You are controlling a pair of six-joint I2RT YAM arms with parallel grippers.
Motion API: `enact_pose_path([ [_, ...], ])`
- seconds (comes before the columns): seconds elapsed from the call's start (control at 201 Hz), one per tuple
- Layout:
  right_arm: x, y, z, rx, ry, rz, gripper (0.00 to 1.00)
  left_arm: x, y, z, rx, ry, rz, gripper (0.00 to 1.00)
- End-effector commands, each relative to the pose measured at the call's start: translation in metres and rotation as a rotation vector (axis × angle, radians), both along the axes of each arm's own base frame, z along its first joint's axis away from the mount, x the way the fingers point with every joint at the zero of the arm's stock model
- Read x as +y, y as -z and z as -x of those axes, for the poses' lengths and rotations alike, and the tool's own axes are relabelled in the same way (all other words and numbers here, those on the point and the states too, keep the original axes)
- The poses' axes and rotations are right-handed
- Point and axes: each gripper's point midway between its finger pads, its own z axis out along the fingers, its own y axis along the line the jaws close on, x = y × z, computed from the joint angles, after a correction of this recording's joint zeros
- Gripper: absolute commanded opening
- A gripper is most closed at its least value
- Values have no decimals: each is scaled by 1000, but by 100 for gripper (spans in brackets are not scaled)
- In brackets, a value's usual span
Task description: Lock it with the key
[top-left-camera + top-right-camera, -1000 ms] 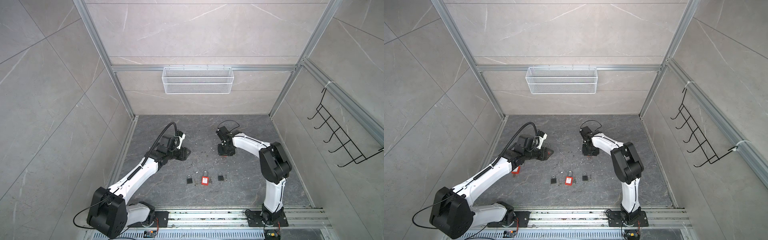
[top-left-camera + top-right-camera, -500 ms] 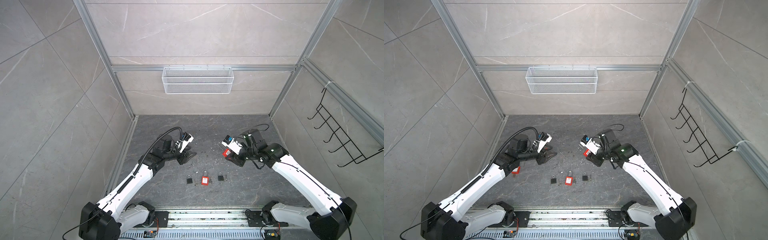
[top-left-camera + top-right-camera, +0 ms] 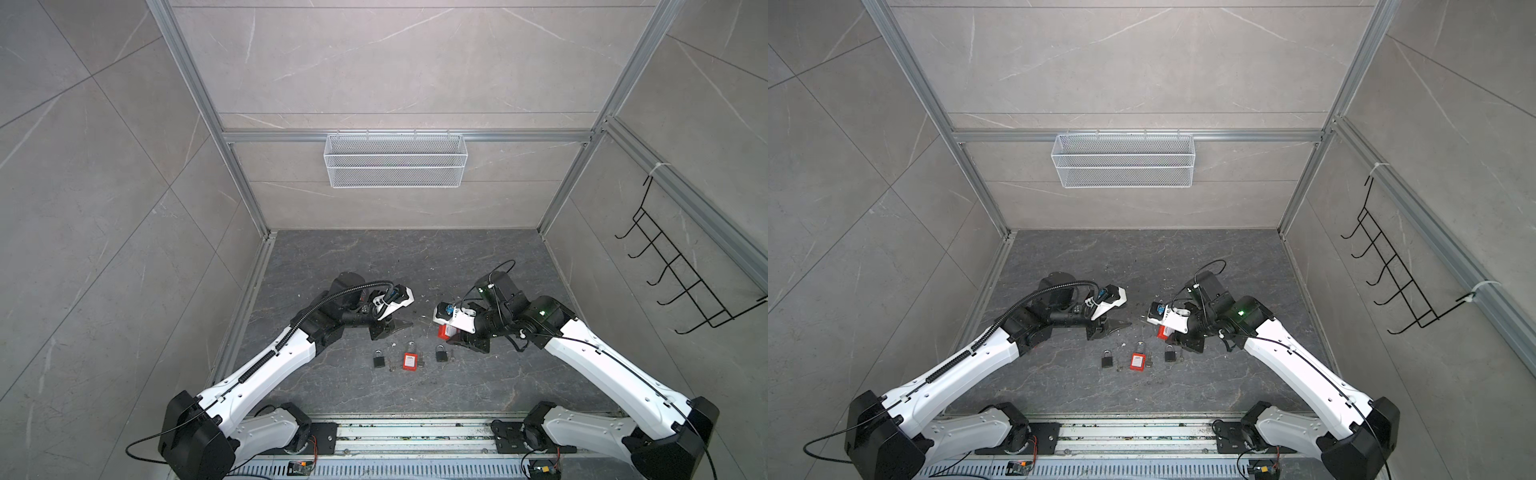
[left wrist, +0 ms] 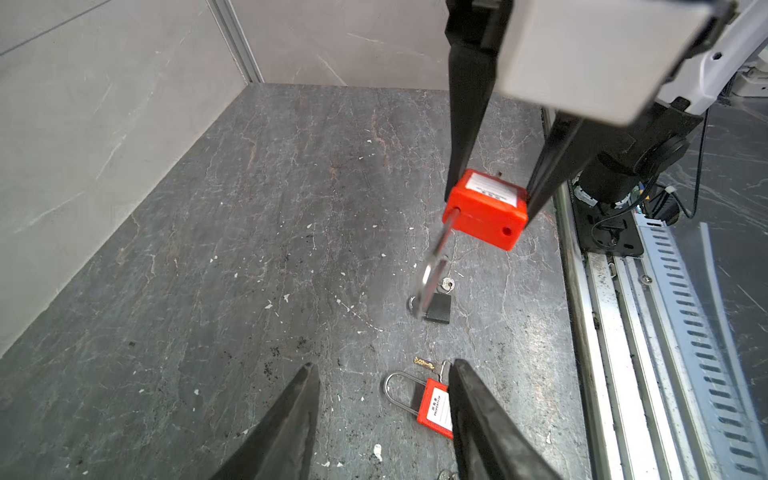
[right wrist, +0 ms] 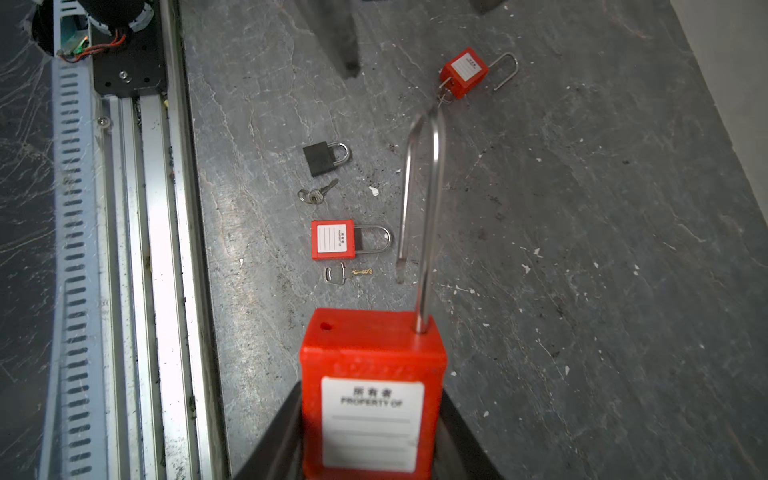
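Observation:
Next, my left gripper grabs the open steel shackle near its curved end. That leaves the red padlock's body [image 5: 372, 392] free for locking.
My right gripper [image 5: 370, 401] is shut on the body of a red padlock [image 5: 370, 395] and holds it above the floor. The padlock's long steel shackle [image 5: 428, 187] is open, one leg out of the body. In both top views this padlock [image 3: 445, 331] [image 3: 1163, 331] hangs right of centre. My left gripper [image 4: 382, 365] [image 3: 399, 326] faces it from the left, open and empty. Several keys lie on the floor, among them a silver key [image 5: 334, 274] and a ringed key [image 5: 316, 193]. The held padlock's keyhole is hidden.
A row lies on the floor below the grippers: a black padlock [image 3: 378, 358], a red padlock [image 3: 410, 359] and another black padlock [image 3: 441, 354]. A further red padlock [image 5: 463, 72] lies beyond them. The metal rail [image 5: 158, 249] runs along the front.
The right arm has unfolded from the back of the floor and now reaches in from the right with the red padlock. The left gripper has shifted slightly toward the middle.

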Motion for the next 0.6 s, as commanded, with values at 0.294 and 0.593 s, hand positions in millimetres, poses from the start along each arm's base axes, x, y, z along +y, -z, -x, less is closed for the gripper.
enact_pose_path([
  [0.294, 9, 15, 7, -3, -58, 54, 21, -15, -9, 30, 49, 213, 26, 47],
  [0.593, 12, 10, 4, -33, -71, 48, 19, -15, 1, 33, 86, 227, 7, 45],
])
